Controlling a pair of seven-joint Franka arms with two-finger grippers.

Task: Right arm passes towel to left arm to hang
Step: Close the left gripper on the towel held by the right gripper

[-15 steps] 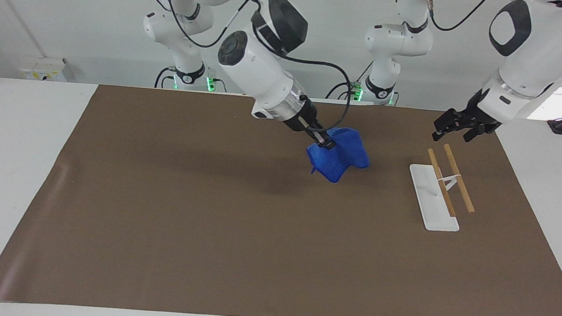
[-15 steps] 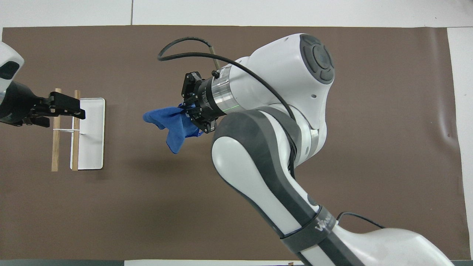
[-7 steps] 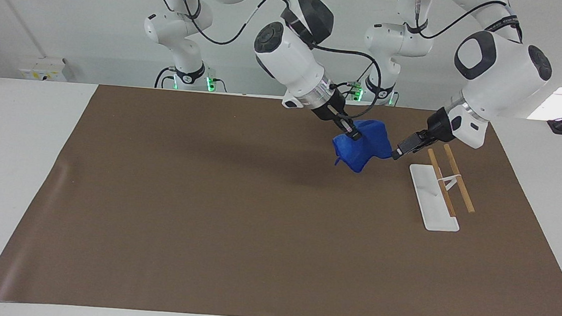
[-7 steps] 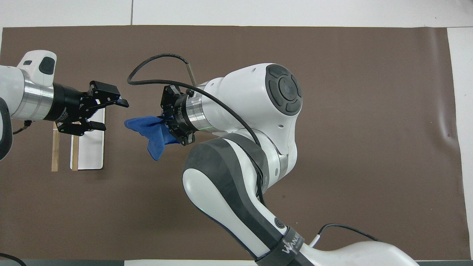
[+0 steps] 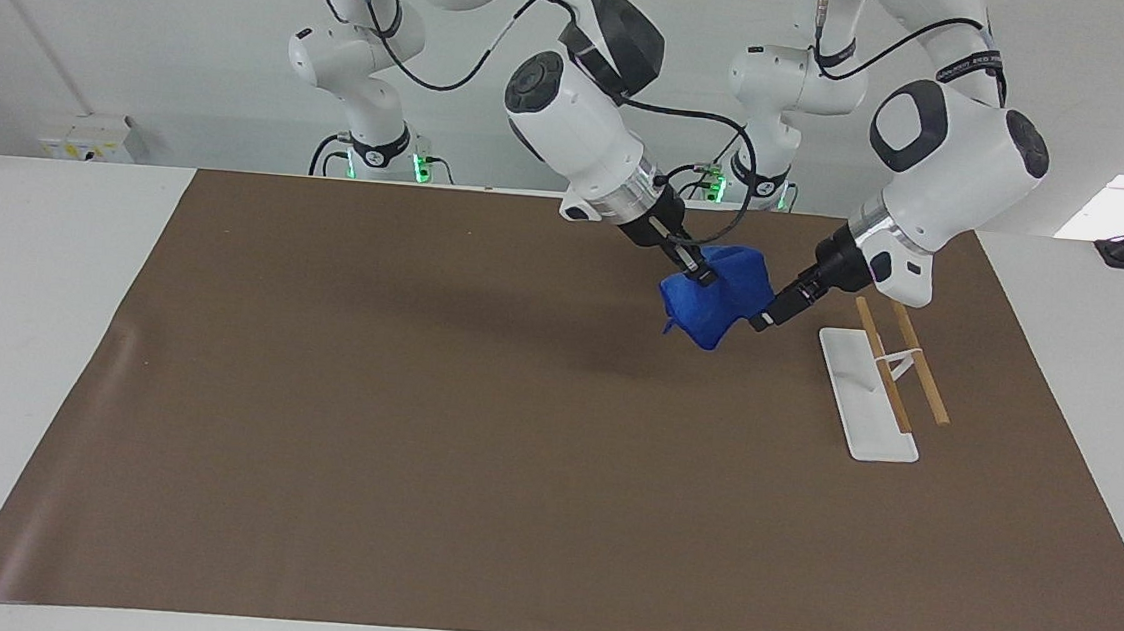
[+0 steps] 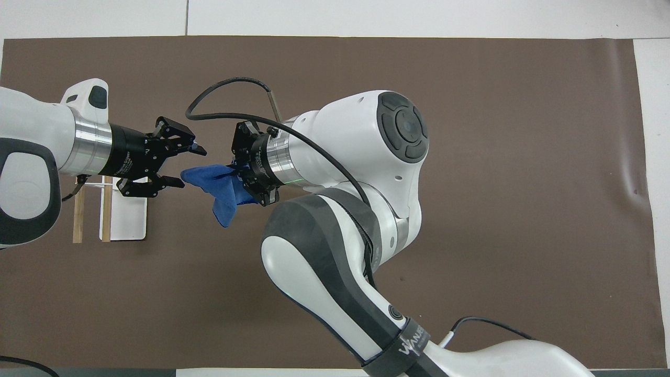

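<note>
I should pinch the blue towel with my left gripper by its loose end (image 6: pixel 191 176) to hang it over the rack's wooden bars.
The blue towel (image 5: pixel 725 280) (image 6: pixel 209 177) hangs bunched in the air over the brown mat, beside the rack. My right gripper (image 5: pixel 697 271) (image 6: pixel 234 176) is shut on the towel's upper part, and the rest droops below it. My left gripper (image 5: pixel 760 321) (image 6: pixel 187 167) reaches in slanting down from the rack's side. It is open, one finger on either side of the towel's free end. Whether the fingers touch the cloth I cannot tell.
A rack with a white base (image 5: pixel 864 400) (image 6: pixel 125 220) and two raised wooden bars (image 5: pixel 919 362) (image 6: pixel 78 220) stands toward the left arm's end of the table. The brown mat (image 5: pixel 413 424) covers most of the white table.
The right arm carried the towel toward the left arm's end, then held. The left gripper came from over the rack to the towel's free end, and its fingers narrowed a little.
</note>
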